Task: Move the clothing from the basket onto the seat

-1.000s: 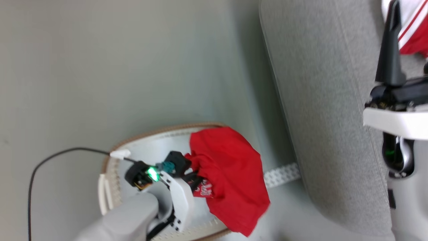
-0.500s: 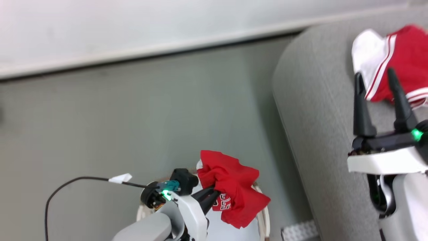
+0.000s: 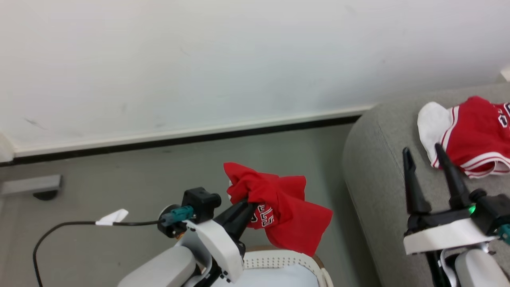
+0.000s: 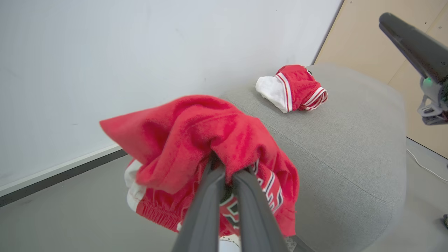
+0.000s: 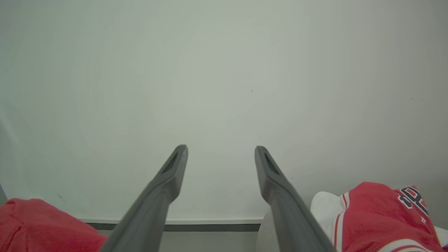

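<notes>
The robot's right gripper next needs to grab the red garment (image 3: 257,193) by its loose end, away from the left gripper, to move the garment from the basket onto the seat (image 3: 378,187).
My left gripper (image 3: 248,206) is shut on a mostly plain red garment (image 3: 283,211) with dark-and-white print, which hangs bunched just above the white perforated basket (image 3: 287,260) at the bottom edge. In the left wrist view my two fingers pinch a fold of this clothing (image 4: 196,140), left gripper (image 4: 228,171). A red and white striped-trim garment (image 3: 472,133) lies on the light-grey seat (image 3: 378,187), also seen as a small heap (image 4: 294,87). My right gripper (image 3: 422,150) stands open over the seat's near edge, empty (image 5: 221,149).
A pale wall (image 3: 239,59) with a dark baseboard runs behind. A black cable with a white tag (image 3: 113,217) trails from my left wrist over the grey floor. A grey bracket (image 3: 32,185) sits by the wall at left. A tan panel (image 4: 385,35) stands beyond the seat.
The head camera has tilted up, bringing the wall into view. My left gripper has raised the red garment out of the basket and toward the seat. The right gripper stays open.
</notes>
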Controlling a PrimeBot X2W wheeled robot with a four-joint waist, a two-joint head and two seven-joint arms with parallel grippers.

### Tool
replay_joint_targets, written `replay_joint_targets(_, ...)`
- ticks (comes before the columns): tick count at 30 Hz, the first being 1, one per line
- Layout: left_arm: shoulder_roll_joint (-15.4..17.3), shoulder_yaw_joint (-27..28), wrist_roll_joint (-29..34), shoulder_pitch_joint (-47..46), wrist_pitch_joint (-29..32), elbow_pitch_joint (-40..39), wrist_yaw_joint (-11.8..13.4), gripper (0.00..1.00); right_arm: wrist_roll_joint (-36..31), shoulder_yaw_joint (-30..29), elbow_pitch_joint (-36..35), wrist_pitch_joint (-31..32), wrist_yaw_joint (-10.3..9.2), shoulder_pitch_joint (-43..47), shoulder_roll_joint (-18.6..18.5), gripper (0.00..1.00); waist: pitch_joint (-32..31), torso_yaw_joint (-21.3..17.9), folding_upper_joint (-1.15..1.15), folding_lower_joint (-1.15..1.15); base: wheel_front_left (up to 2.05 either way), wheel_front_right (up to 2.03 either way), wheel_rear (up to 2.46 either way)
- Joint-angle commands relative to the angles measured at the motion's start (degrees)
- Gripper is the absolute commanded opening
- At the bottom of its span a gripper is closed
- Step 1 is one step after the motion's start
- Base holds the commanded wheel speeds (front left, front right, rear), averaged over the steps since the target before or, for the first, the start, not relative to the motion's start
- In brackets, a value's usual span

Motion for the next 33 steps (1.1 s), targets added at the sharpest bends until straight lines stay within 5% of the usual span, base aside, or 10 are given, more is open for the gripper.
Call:
replay_joint_targets(1, 0.8, 0.6, 0.3, 0.5, -0.1, -0.8, 0.4, 0.00, 0.9, 0.5, 0.3, -0.1, -0.13, 1.3, 0.0, 1.00, -2.3, 1.8, 0.00, 0.02, 0.00, 0.00, 0.00)
replay_joint_targets(19, 4.5, 7.1, -3.1, -5.3, 3.5, -14.2, 6.1, 0.00, 2.1, 5.8, 0.4, -0.1, -0.13, 8.1, 1.9, 1.00, -6.0, 7.1, 0.00, 0.02, 0.00, 0.00, 0.00)
replay_joint_targets(33, 5.1, 8.0, -4.2, -4.0, 3.4, -15.6, 7.6, 0.00, 1.2, 9.6, -1.4, -0.1, -0.13, 7.9, 0.8, 1.00, -6.0, 8.4, 0.00, 0.02, 0.00, 0.00, 0.00)
